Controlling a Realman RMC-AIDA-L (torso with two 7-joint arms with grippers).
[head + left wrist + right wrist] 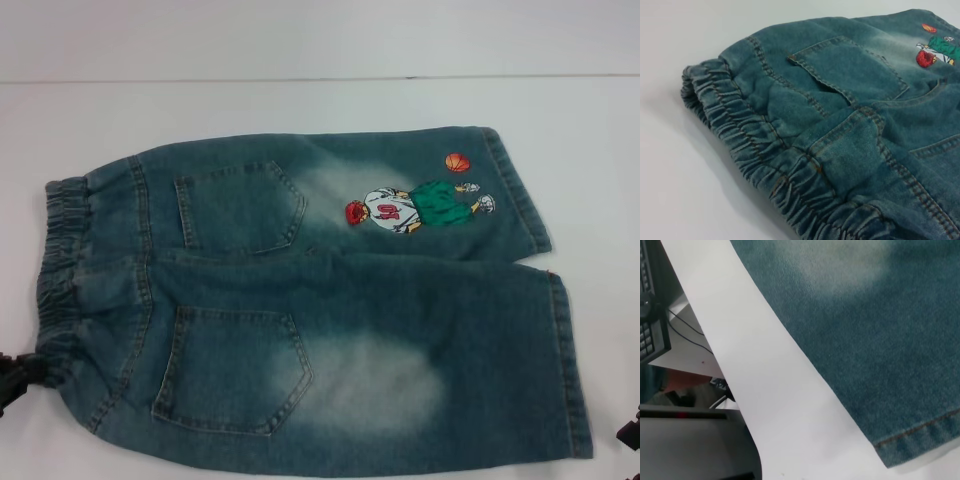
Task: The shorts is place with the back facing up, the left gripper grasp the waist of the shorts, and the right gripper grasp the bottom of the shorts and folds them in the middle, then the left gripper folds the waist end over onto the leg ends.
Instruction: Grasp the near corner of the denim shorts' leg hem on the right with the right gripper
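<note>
White table lies between the fingertips of my right gripper and the near hem corner (581,449) (888,457), so my fingers would miss if I closed now. My right gripper should first lower about 3 cm and then close on the corner.
Blue denim shorts (330,300) lie flat on the white table, back up, showing two back pockets and a stitched basketball-player patch (415,205). The elastic waist (62,260) is at the left and the leg ends (565,370) are at the right. My left gripper (15,375) shows as a dark shape at the near corner of the waist, touching the fabric. The left wrist view shows the gathered waist (755,150) close up. My right gripper (630,432) peeks in at the lower right, just beside the near leg's hem (920,437).
The white table (300,50) stretches behind and around the shorts. In the right wrist view the table's edge (715,340) runs close beside the near leg, with a keyboard (647,315) and cables below it.
</note>
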